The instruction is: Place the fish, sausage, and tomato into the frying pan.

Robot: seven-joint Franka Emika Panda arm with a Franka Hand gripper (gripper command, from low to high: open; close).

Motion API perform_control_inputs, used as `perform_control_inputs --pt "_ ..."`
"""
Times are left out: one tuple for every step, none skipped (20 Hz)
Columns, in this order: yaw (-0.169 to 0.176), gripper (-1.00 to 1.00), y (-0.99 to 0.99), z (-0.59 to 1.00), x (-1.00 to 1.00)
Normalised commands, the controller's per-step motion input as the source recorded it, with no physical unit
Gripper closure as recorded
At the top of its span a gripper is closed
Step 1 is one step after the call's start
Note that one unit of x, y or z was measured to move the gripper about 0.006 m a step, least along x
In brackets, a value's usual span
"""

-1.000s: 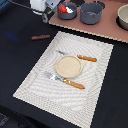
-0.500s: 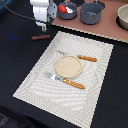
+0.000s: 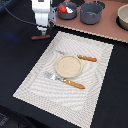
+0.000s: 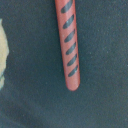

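I should next add the sausage to the frying pan (image 3: 70, 15), so I should grab the sausage by its striped body (image 3: 40, 38) with my gripper.
The sausage (image 3: 41, 37), a thin reddish-brown rod, lies on the dark table beside the placemat's far corner at the exterior view's left. In the wrist view the sausage (image 4: 69, 45) shows dark diagonal stripes and lies straight below the camera. My gripper (image 3: 44, 31) hangs just above it, fingers apart and empty; the fingers do not show in the wrist view. The frying pan (image 3: 70, 15) stands at the back on the brown board. The red tomato (image 3: 63, 8) lies in it, with a small white shape beside it that looks like the fish (image 3: 58, 6).
A taller grey pot (image 3: 91, 13) stands right of the pan, and a beige bowl (image 3: 123, 17) at the far right edge. On the striped placemat (image 3: 95, 95) lie a beige plate (image 3: 67, 66), a fork (image 3: 65, 81) and a knife (image 3: 80, 56) with orange handles.
My gripper has come down from above the board's edge to just over the sausage. The sausage, pan and other things have not moved.
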Motion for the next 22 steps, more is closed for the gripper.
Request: perform_control_inputs --pt "0.045 -1.00 0.00 -0.45 -0.33" --pt "0.052 -1.00 0.00 -0.47 -0.34" --pt "0.050 -1.00 0.00 -0.50 -0.39" --pt "0.050 -1.00 0.00 -0.47 -0.38" --pt "0.048 -1.00 0.00 -0.48 -0.43" --pt "0.047 -1.00 0.00 -0.46 -0.48" --pt "0.049 -1.00 0.00 -0.45 -0.51" --pt "0.051 -1.00 0.00 -0.45 -0.55" --pt "0.057 -1.00 0.00 -0.43 -0.52" --pt "0.057 -1.00 0.00 -0.45 -0.50" --pt "0.054 -1.00 0.00 -0.46 -0.49" --pt "0.054 -1.00 0.00 -0.47 -0.47" --pt "0.051 -1.00 0.00 -0.46 -0.46" --pt "0.051 -1.00 0.00 -0.47 -0.47" --pt "0.050 -1.00 0.00 -0.47 -0.48" --pt "0.049 -1.00 0.00 -0.49 -0.51" --pt "0.048 -1.00 0.00 -0.48 -0.52" --pt "0.048 -1.00 0.00 -0.48 -0.53" --pt "0.048 -1.00 0.00 -0.46 -0.52" --pt "0.048 -1.00 0.00 -0.43 -0.52" --pt "0.049 1.00 0.00 -0.37 -0.49" --pt "0.049 1.00 0.00 -0.38 -0.46"
